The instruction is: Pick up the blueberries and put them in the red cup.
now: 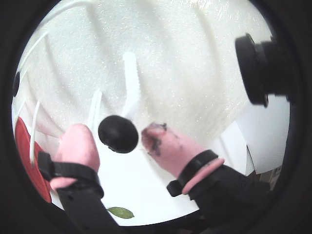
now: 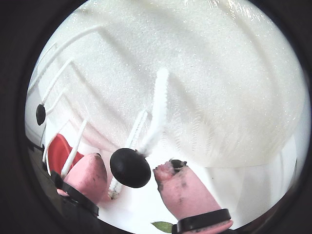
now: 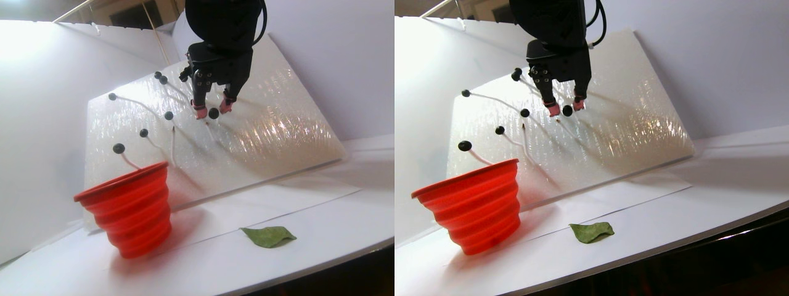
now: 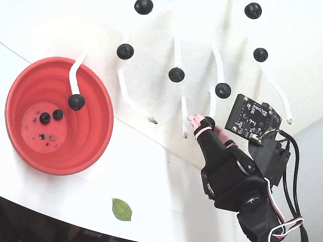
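The blueberry has to come off its white stem and go into the red cup (image 1: 25, 155), so the gripper will next grab it by its round dark body (image 1: 118, 134).
One dark blueberry (image 1: 118, 134) on a white stem stands out from the tilted white foam board (image 1: 185, 63). My gripper (image 1: 114, 132) is open, its stained pink fingertips (image 1: 78, 141) either side of that berry with gaps showing. The other wrist view shows the same: berry (image 2: 130, 167), gripper (image 2: 129, 168). In the stereo pair the gripper (image 3: 213, 110) hangs at the berry (image 3: 214, 113), high on the board. The red cup (image 3: 126, 206) stands lower left. From above the red cup (image 4: 96, 101) holds two blueberries (image 4: 45, 118); several more sit on stems (image 4: 176, 74).
A green leaf (image 3: 268, 236) lies on the white table in front of the board, also seen from above as the leaf (image 4: 121, 209). One stemmed berry (image 4: 76, 102) hangs over the cup's rim. A camera module (image 4: 252, 118) juts from the arm.
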{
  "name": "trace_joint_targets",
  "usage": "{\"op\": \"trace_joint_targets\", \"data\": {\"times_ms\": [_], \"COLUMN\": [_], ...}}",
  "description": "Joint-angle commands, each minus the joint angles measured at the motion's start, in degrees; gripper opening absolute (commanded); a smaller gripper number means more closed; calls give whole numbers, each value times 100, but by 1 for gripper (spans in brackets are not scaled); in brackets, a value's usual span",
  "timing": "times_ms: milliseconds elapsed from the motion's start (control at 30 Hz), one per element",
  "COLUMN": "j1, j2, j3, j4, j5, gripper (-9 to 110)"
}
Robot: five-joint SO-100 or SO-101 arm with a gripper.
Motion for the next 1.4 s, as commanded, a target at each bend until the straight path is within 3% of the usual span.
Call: {"op": "trace_joint_targets", "data": {"times_ms": [0, 1367], "j1": [-149, -316], "j2": [79, -88], "j3": [-475, -519], "j4": [-220, -422], "j5": [62, 475], "gripper": [19, 13]}}
